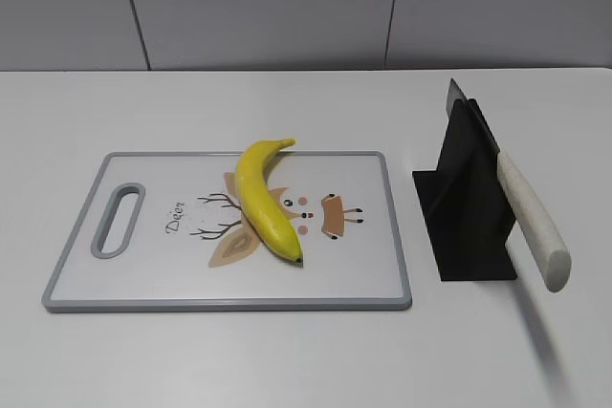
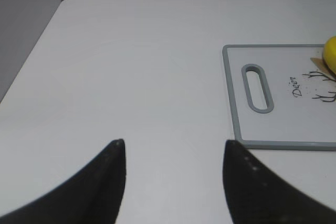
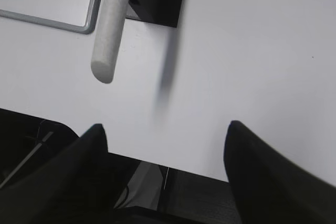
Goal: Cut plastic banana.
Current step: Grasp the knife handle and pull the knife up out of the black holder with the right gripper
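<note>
The right gripper takes hold of the cleaver knife by its pale grey handle [image 1: 532, 217] next. The knife then needs to be pulled up out of the black holder before it can cut the plastic banana [image 1: 264, 200].
The plastic banana [image 1: 264, 200] is bright yellow and lies diagonally on the white cutting board [image 1: 143, 279], dark tip toward the front. A sliver of it shows at the right edge of the left wrist view [image 2: 331, 55]. A knife with a pale handle [image 1: 532, 220] rests slanted in a black stand [image 1: 466, 212] right of the board; the handle also shows in the right wrist view [image 3: 109, 27]. My left gripper [image 2: 173, 153] is open and empty, left of the board's handle end. My right gripper [image 3: 165, 135] is open and empty over the table's front edge, below the knife handle.
The board [image 2: 273, 144] has a grey rim, a handle slot [image 2: 257, 87] and a deer drawing. A grey panelled wall runs behind the table. The table's front edge [image 3: 173, 167] lies just under my right gripper.
</note>
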Tool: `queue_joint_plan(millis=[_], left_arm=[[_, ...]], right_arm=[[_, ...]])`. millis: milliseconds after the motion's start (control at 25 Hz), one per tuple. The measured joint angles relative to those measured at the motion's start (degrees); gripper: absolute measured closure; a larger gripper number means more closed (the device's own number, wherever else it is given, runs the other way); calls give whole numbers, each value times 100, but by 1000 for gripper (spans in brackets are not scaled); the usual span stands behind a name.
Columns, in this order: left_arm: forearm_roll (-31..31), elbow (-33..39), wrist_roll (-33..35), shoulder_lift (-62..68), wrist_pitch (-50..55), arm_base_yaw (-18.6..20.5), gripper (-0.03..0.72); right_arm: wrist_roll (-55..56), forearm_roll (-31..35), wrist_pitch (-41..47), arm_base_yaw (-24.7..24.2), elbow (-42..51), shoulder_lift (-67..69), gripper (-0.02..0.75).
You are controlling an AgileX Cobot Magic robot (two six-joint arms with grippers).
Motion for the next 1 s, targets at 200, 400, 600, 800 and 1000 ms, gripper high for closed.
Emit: queue_joint_plan(millis=[200,400,600,800,1000], left_arm=[[0,0,0,0,0,0,115],[0,0,0,0,0,0,115],[0,0,0,0,0,0,115],[0,0,0,0,0,0,115],[0,0,0,0,0,0,115]], right_arm=[[-15,308,0,62,-557,732,227],[312,234,-11,657,-812,1410,234],[1027,-255,-12,1577,-833,1941,234],[1646,-623,-16,2170,-833,2436,234],[1913,-946,-87,2234,-833,2928,234]])
